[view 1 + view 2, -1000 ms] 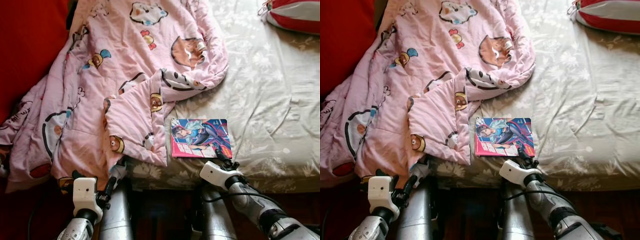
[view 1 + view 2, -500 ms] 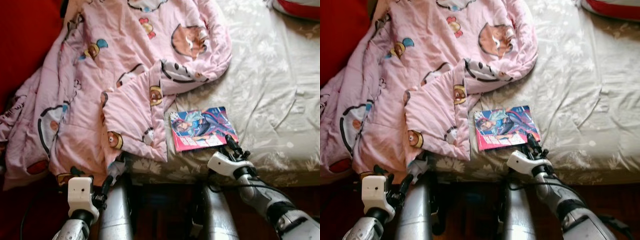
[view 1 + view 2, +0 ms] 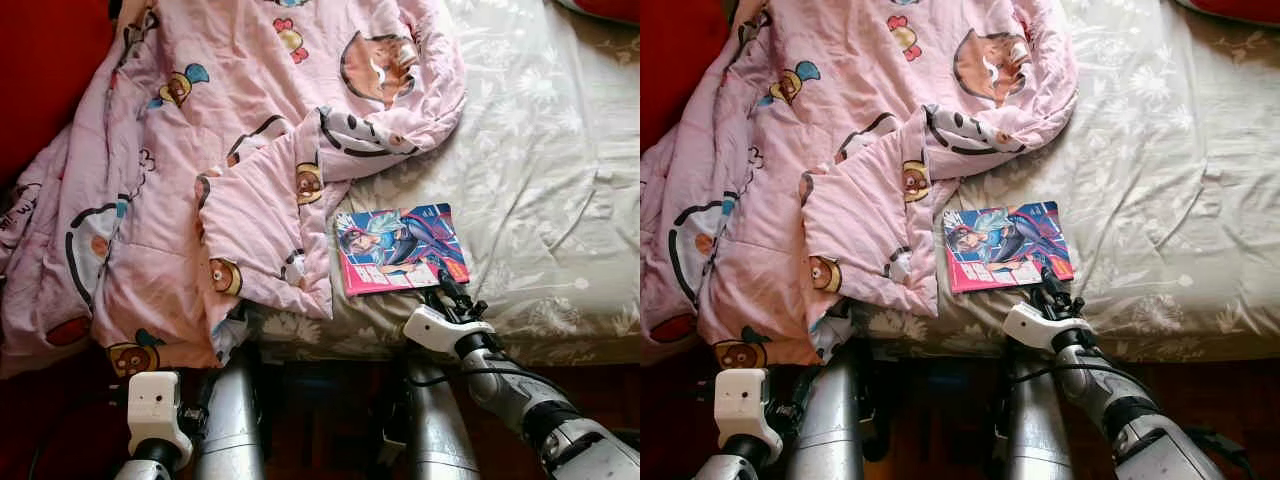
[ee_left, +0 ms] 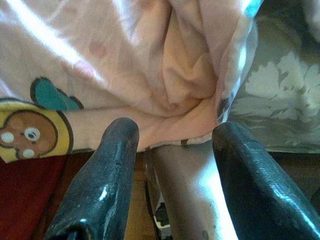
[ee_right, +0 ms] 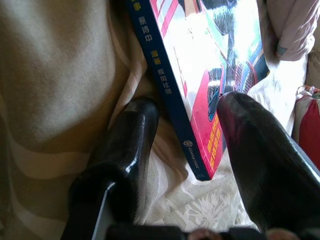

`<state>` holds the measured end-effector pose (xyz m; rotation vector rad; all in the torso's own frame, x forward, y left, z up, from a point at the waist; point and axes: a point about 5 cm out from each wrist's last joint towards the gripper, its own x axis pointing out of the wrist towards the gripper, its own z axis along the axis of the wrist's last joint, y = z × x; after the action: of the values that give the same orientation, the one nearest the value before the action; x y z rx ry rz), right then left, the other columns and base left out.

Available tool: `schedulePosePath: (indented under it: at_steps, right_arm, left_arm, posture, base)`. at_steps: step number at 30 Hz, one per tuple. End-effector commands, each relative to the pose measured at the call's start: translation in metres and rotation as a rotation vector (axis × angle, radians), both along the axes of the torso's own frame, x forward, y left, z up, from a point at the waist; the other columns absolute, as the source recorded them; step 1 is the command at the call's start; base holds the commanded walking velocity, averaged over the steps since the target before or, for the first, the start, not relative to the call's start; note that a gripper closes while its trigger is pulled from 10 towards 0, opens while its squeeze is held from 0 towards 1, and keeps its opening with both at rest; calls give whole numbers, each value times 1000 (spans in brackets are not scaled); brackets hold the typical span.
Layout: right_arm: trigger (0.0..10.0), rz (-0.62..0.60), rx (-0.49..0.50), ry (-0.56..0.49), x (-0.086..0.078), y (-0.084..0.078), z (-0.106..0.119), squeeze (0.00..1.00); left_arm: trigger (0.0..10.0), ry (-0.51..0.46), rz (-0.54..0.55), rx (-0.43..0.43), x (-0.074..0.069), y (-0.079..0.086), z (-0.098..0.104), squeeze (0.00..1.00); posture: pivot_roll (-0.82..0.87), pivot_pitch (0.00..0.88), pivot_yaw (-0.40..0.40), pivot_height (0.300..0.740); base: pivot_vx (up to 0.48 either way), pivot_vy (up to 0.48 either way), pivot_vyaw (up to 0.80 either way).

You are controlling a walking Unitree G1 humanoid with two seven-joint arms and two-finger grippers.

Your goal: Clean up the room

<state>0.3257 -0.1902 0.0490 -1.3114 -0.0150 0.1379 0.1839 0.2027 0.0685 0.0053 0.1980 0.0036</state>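
Note:
My right gripper grabs the book across its narrow blue spine near the book's corner [image 3: 424,288] next. The book's cover [image 3: 400,245] is far wider than my open fingers.
A comic book [image 3: 400,250] with a colourful cover lies flat on the beige floral bed sheet [image 3: 540,150], near the bed's front edge. My right gripper [image 3: 452,294] is at the book's near right corner. In the right wrist view it [image 5: 185,135] is open, one finger [image 5: 127,145] beside the dark blue spine [image 5: 160,75] and the other over the cover. A rumpled pink cartoon quilt [image 3: 200,150] covers the bed's left half and overhangs the edge. My left gripper [image 4: 172,150] is open below that overhanging hem, holding nothing.
A red and white pillow [image 3: 610,8] lies at the bed's far right corner. A red surface [image 3: 40,70] stands left of the quilt. My two silver legs [image 3: 235,420] stand against the bed front, over a dark floor.
The camera has tilted, shifting the whole scene. My right gripper has edged forward to straddle the book's corner. My left arm has sunk lower by the bed edge.

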Motion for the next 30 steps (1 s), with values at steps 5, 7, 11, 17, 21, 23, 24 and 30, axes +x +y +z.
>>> schedulePosePath:
  at_steps: [5,7,11,17,21,23,24,30]
  right_arm:
    - [10000,2,-47,40,-9,-5,-11,0]
    - [10000,-6,-49,36,-8,-7,-10,0]
    - [10000,-26,-59,34,-4,-10,-6,0]
    - [10000,-45,-67,30,0,-12,-1,0]
    - [10000,-44,-73,18,6,-9,4,0]
    - [10000,-40,-75,18,7,-8,5,0]
    - [10000,-34,-76,16,9,-6,7,0]
    - [10000,-19,-74,-2,16,0,15,0]
  left_arm:
    - [10000,54,26,-13,-15,2,-4,0]
    - [10000,53,28,-12,-18,2,-2,0]
    - [10000,48,42,-5,-20,4,2,0]
    - [10000,45,50,-1,-24,4,7,0]
    - [10000,49,55,-1,-25,4,8,0]
    - [10000,51,57,-1,-27,4,8,0]
    - [10000,55,57,-1,-29,3,8,0]
    - [10000,69,61,1,-33,5,7,0]
  posture:
    - [233,524,-24,582]
    - [238,529,-26,582]
    - [253,543,-25,582]
    - [259,558,-25,582]
    - [266,565,-25,582]
    - [267,570,-25,582]
    - [268,572,-24,582]
    - [263,577,-26,582]
  base:
    - [0,0,0]
    - [0,0,0]
    - [0,0,0]
    - [0,0,0]
    - [0,0,0]
    - [0,0,0]
    - [0,0,0]
    - [0,0,0]
